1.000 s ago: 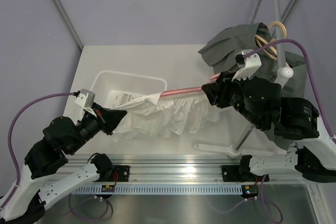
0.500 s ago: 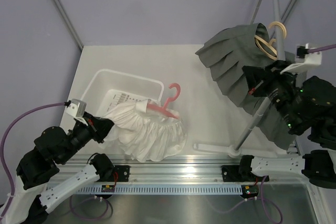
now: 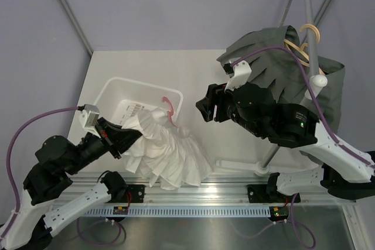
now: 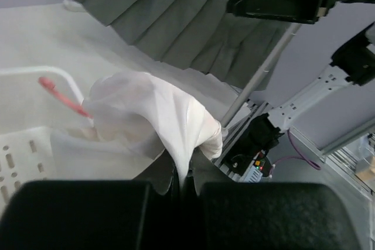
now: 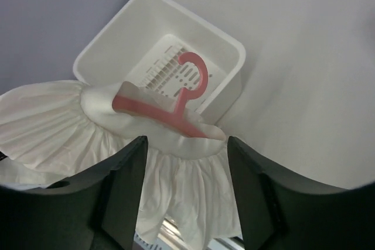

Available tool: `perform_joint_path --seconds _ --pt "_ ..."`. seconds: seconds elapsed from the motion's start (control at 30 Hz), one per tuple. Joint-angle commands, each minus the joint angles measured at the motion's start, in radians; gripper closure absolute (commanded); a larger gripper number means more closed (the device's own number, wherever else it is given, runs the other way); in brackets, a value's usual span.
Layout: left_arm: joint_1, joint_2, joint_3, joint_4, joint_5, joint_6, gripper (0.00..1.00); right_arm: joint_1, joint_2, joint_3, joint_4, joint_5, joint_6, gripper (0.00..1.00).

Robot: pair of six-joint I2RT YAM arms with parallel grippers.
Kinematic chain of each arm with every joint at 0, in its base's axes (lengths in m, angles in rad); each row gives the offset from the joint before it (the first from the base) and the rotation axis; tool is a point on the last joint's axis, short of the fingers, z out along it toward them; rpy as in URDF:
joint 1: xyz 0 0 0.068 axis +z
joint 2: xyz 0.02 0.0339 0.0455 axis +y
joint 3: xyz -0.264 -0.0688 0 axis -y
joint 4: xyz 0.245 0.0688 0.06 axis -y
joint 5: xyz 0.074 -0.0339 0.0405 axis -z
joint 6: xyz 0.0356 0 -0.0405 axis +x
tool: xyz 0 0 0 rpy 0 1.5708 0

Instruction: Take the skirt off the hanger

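I should grab the skirt's near waistband edge point(image 3: 181, 133) point(image 5: 197, 147) with my right gripper to pull the waistband off the hanger. This leaves the pink hanger free.
A white skirt point(image 3: 170, 156) hangs on a pink hanger point(image 3: 169, 108), lifted over the near part of the table. My left gripper point(image 3: 130, 136) is shut on the skirt's fabric at its left side; the cloth point(image 4: 170, 127) runs down between the jaws in the left wrist view. My right gripper point(image 3: 206, 108) is open and empty, right of and above the hanger. The right wrist view shows the hanger point(image 5: 170, 106) in the skirt's waistband point(image 5: 176, 144), above and between the open fingers.
A white plastic basket point(image 3: 120, 95) sits at the left, behind the skirt. A grey pleated skirt point(image 3: 263, 65) hangs on a wooden hanger point(image 3: 304, 42) on a metal stand point(image 3: 278, 139) at the right, its base bar point(image 3: 240, 165) on the table.
The right arm swung left from the stand toward the hanger, jaws open. The left gripper lifted the skirt, which now hangs upright with the hanger hook over the basket rim.
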State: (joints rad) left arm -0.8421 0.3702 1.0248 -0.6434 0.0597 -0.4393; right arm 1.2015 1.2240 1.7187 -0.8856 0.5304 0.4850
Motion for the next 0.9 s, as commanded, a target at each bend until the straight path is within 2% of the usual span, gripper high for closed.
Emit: perform_joint_path --seconds 0.0,0.07,0.13,0.33,0.5,0.67,0.8,0.87 --pt "0.001 0.021 0.081 0.208 0.169 0.033 1.0 0.0 -0.047 -0.034 0.111 -0.092 0.102 0.34" --pt "0.001 0.029 0.106 0.232 0.258 0.053 1.0 0.0 -0.055 -0.073 0.117 -0.081 0.2 0.28" --pt "0.001 0.03 0.112 0.28 0.348 0.065 1.0 0.0 -0.055 -0.109 0.129 -0.093 0.253 0.27" --pt "0.001 0.085 0.184 0.266 0.407 0.076 1.0 -0.002 -0.032 -0.174 0.186 -0.22 0.267 0.26" --pt "0.001 0.16 0.242 0.283 0.463 0.06 1.0 -0.002 -0.018 -0.205 0.221 -0.452 0.139 0.23" --pt "0.002 0.203 0.268 0.26 0.491 0.062 1.0 0.0 -0.07 -0.278 0.195 -0.507 0.057 0.07" --pt "0.002 0.219 0.276 0.257 0.514 0.063 1.0 -0.002 -0.113 -0.35 0.229 -0.653 0.003 0.05" --pt "0.003 0.234 0.282 0.28 0.534 0.05 1.0 -0.002 -0.124 -0.393 0.249 -0.659 -0.005 0.04"
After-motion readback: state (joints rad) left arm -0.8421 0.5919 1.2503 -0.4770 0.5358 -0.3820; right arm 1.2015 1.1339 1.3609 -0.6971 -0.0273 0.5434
